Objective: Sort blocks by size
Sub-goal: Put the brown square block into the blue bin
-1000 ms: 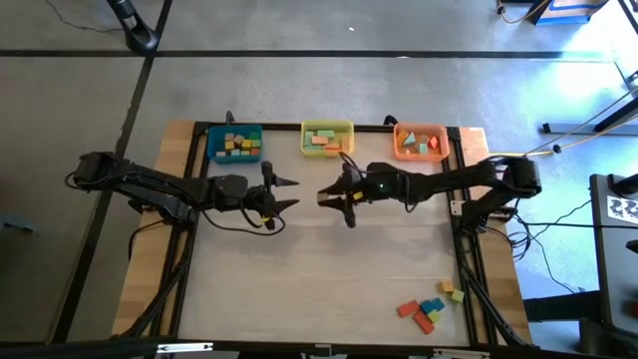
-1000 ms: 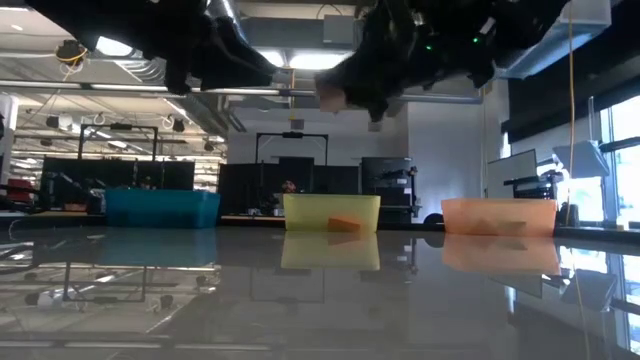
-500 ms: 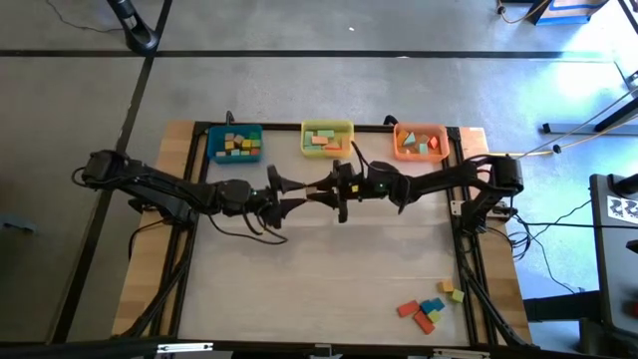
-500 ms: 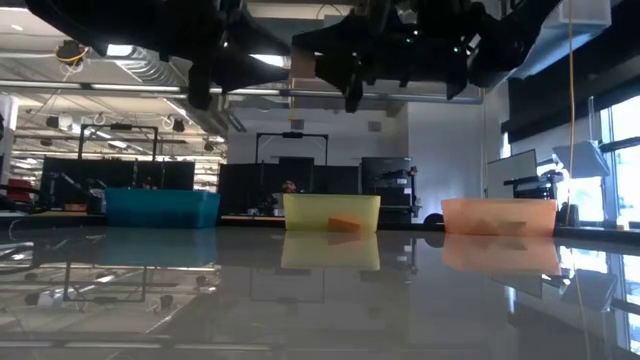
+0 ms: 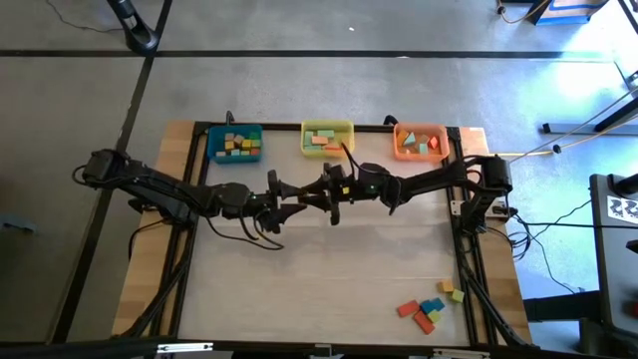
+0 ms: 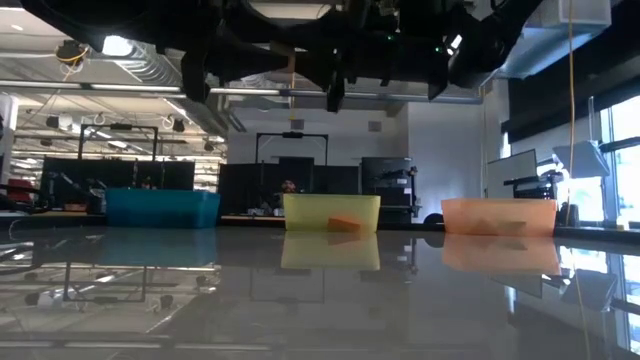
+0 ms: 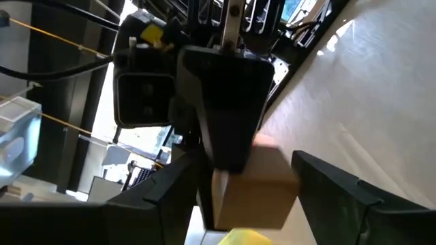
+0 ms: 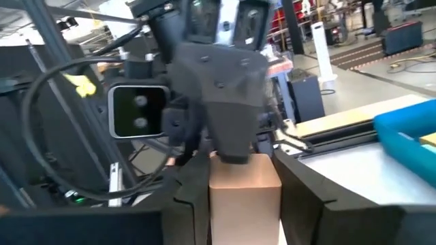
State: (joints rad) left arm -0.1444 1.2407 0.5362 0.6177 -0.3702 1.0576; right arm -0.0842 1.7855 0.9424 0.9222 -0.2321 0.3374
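My left gripper's fingers are on both sides of the tan block, so it should close.
My right gripper (image 5: pixel 319 194) is high above the middle of the table and is shut on a tan block (image 8: pixel 244 194). My left gripper (image 5: pixel 295 197) meets it from the table's left. In the left wrist view its open fingers (image 7: pixel 174 201) stand on either side of the same block (image 7: pixel 255 187). Blocks lie in the blue bin (image 5: pixel 235 145), the yellow bin (image 5: pixel 327 138) and the orange bin (image 5: pixel 420 142) along the far edge. Several loose blocks (image 5: pixel 429 309) lie on the table at the near right. My right gripper pinches the tan block by two opposite sides (image 8: pixel 216 197) between its two fingers (image 8: pixel 194 204). The fingers come level from the table's right. The block is lifted clear, high above the table. My left gripper's fingers flank the block; I cannot tell whether they touch it.
The three bins stand in a row at the table's far edge. The loose blocks lie near the near right corner. The wide bare middle of the table (image 5: pixel 319 269) lies below both arms.
My right gripper has gone toward the table's left with the tan block. My left gripper has reached a little toward the table's right, so its fingers now stand around the block.
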